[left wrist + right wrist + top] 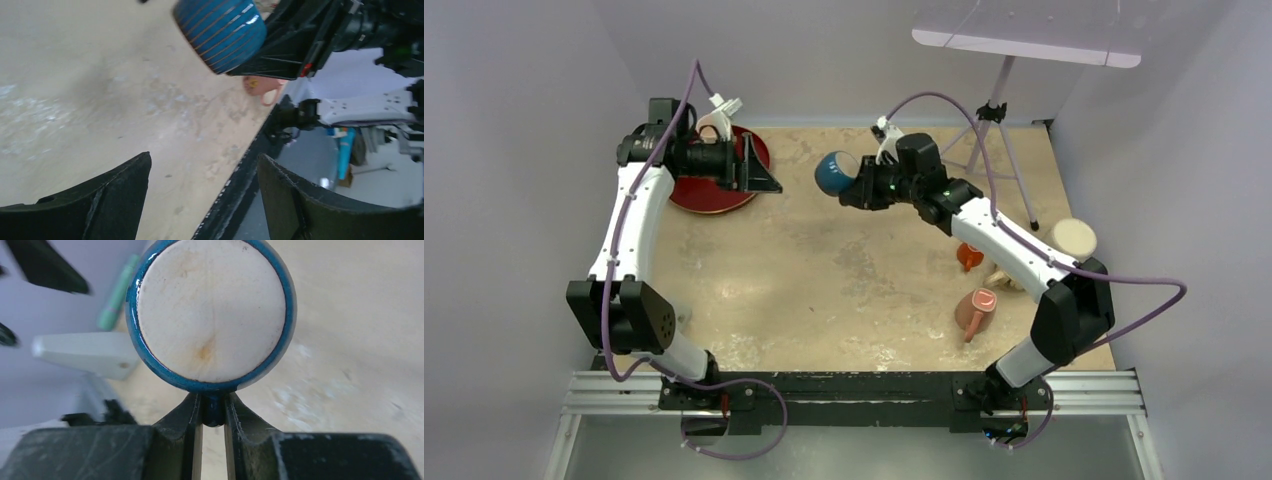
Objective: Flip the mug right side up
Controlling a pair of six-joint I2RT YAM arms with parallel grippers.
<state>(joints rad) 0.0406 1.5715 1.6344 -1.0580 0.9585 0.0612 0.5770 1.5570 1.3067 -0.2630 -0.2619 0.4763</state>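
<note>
The left gripper will next grab the blue mug's rim (819,176) (195,43) to set the mug upright, which leaves the unglazed base on the opposite end free.
The blue mug (832,173) hangs in the air above the far middle of the table, lying on its side. My right gripper (856,185) is shut on its handle. In the right wrist view the mug's unglazed base (211,310) faces the camera and the handle (213,410) is pinched between the fingers. The left wrist view shows the mug's ribbed blue side (222,31). My left gripper (769,172) is open and empty over the red plate's (707,196) right edge, far left; its fingers (115,195) stand wide apart.
A pink mug (975,311) stands upside down at the near right, with an orange object (969,256) and a beige round lid (1073,237) beyond it. A tripod (992,130) stands at the far right.
</note>
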